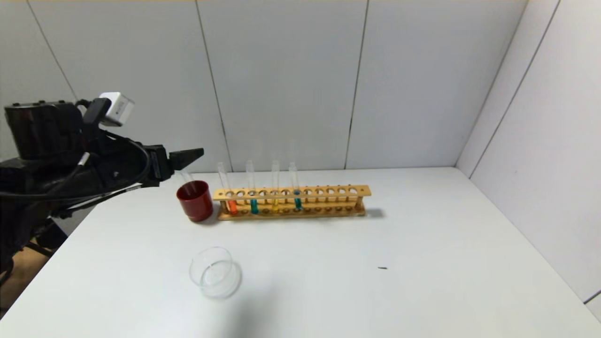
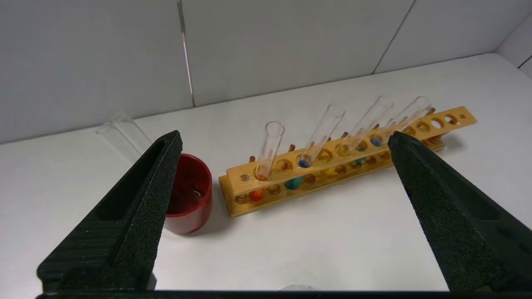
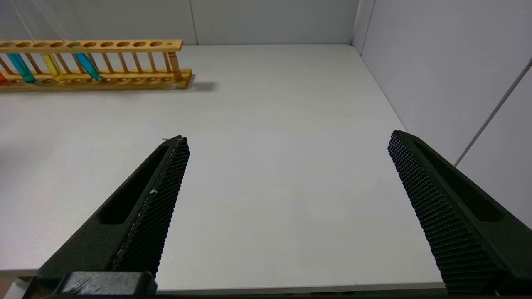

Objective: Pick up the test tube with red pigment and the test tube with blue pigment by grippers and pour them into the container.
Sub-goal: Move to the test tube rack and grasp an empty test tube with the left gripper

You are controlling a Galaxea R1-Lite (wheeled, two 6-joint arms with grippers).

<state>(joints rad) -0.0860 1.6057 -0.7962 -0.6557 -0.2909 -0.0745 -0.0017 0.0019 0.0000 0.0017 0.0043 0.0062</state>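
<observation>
My left gripper grabs the red tube by its clear upper end (image 1: 223, 174) next, since the wooden rack closes around the tube's lower half.
A wooden rack (image 1: 328, 201) at the table's back holds four tubes. The test tube with red pigment (image 1: 226, 188) stands at its left end, also in the left wrist view (image 2: 268, 151). Two tubes with blue pigment (image 1: 252, 188) (image 1: 295, 185) flank a yellow-liquid tube (image 1: 275, 184). The container, a low clear glass dish (image 1: 215, 272), sits on the table in front. My left gripper (image 1: 195, 154) is open and empty, raised left of the rack above the red cup; its fingers spread wide in the left wrist view (image 2: 284, 139). My right gripper (image 3: 286, 141) is open and empty over the table's right front.
A dark red cup (image 1: 195, 201) with clear empty tubes leaning in it stands just left of the rack; it also shows in the left wrist view (image 2: 191, 195). White walls close the back and right. A small dark speck (image 1: 382, 268) lies on the table.
</observation>
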